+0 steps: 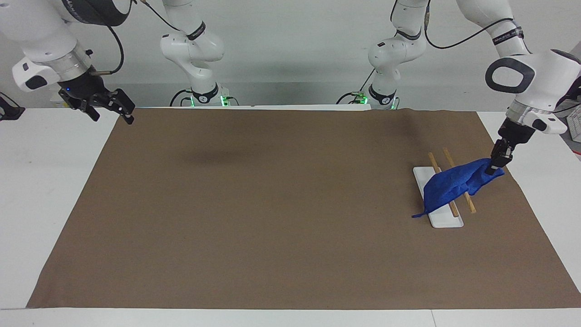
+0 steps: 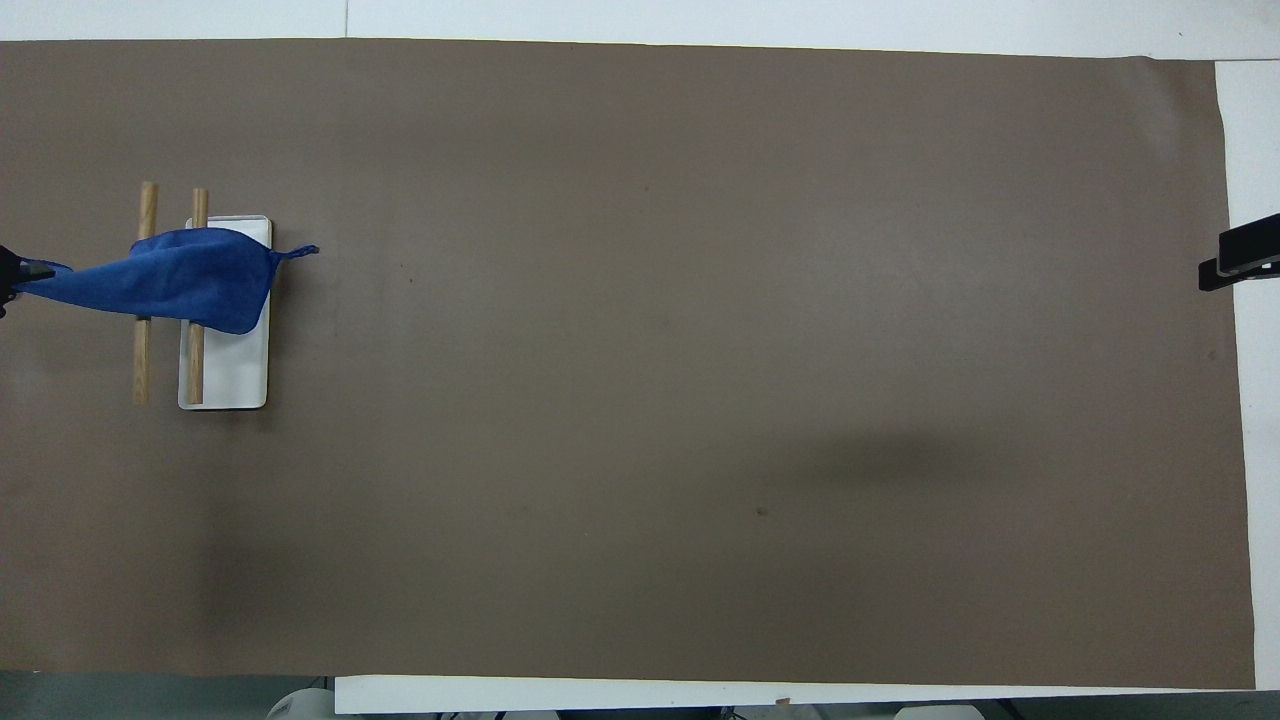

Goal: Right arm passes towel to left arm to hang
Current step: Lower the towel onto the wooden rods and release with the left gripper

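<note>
The blue towel lies across both wooden rails in the overhead view, so my left gripper should open.
The royal-blue towel is draped across the two wooden rails of a small rack with a white base, toward the left arm's end of the table. Its loop tail hangs to the mat beside the base. My left gripper is shut on the towel's other end, low beside the rails. In the overhead view the towel crosses both rails and the left gripper shows only at the edge. My right gripper waits open and empty over the right arm's end of the table.
A brown mat covers most of the white table. The right gripper's tip shows at the mat's edge in the overhead view. The two arm bases stand at the table's near edge.
</note>
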You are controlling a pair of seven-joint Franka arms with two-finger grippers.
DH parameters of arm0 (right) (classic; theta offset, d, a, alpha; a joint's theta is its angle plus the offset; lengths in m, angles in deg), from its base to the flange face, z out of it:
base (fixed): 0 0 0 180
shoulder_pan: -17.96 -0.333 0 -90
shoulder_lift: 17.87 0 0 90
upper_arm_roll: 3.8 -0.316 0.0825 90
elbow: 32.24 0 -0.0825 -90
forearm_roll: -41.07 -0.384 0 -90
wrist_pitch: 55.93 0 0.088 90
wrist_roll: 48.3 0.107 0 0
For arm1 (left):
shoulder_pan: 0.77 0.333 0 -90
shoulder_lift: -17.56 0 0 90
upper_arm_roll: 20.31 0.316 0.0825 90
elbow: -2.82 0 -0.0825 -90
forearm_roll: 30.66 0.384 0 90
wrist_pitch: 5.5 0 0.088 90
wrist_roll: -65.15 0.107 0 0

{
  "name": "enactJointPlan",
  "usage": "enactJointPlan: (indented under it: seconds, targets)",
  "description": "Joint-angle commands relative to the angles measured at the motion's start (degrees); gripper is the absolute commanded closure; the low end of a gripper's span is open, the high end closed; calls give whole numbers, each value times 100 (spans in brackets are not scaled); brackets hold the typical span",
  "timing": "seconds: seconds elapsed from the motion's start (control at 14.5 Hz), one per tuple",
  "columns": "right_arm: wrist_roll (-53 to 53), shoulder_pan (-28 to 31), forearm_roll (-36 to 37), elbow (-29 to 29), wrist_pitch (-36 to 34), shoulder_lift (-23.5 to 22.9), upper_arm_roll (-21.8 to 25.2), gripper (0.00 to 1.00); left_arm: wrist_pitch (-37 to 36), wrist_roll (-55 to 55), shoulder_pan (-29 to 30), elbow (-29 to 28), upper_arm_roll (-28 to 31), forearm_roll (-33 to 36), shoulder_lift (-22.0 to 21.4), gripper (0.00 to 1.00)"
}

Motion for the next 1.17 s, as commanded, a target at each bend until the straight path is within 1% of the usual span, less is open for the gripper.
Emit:
enactJointPlan:
  seconds: [0.0,0.07,0.14,0.28,0.34,0.41,0.55,0.76,0.83,0.97,1.03,1.1]
  targets:
    - [-108,17,-5,28,-73,51,-15,0,-56,77,92,-131,-32,119,-145,58]
    - [-108,17,-13,45,-73,60,-15,0,-56,60,92,-87,-32,145,-128,12]
    - [-108,26,-13,89,-65,94,-15,0,-56,60,92,-26,-32,162,-110,0]
    - [-108,26,-13,107,-73,104,-15,0,-74,77,84,150,-32,424,-57,0]
    - [-108,26,-5,107,-73,104,-15,0,-161,77,75,325,-32,652,21,0]
    - [-108,26,-5,116,-73,104,-15,0,-397,77,49,605,-41,872,118,0]
    - [-108,44,-13,116,-65,104,-15,0,-1108,77,5,1246,-41,1207,294,0]
    - [-108,96,-13,116,-65,112,-6,0,-2057,95,-109,1985,-102,1751,338,0]
    - [-99,96,-5,116,-65,104,-15,0,-2365,95,-362,2188,-94,1936,338,0]
    - [-108,62,-13,116,-56,104,-15,0,-3058,182,-662,2513,-103,2166,338,0]
    - [-91,26,-13,116,-21,112,-15,0,-3523,444,-820,2750,-103,2175,330,0]
    - [-99,35,-13,107,14,104,-15,0,-4094,934,-978,2996,-103,2193,338,0]
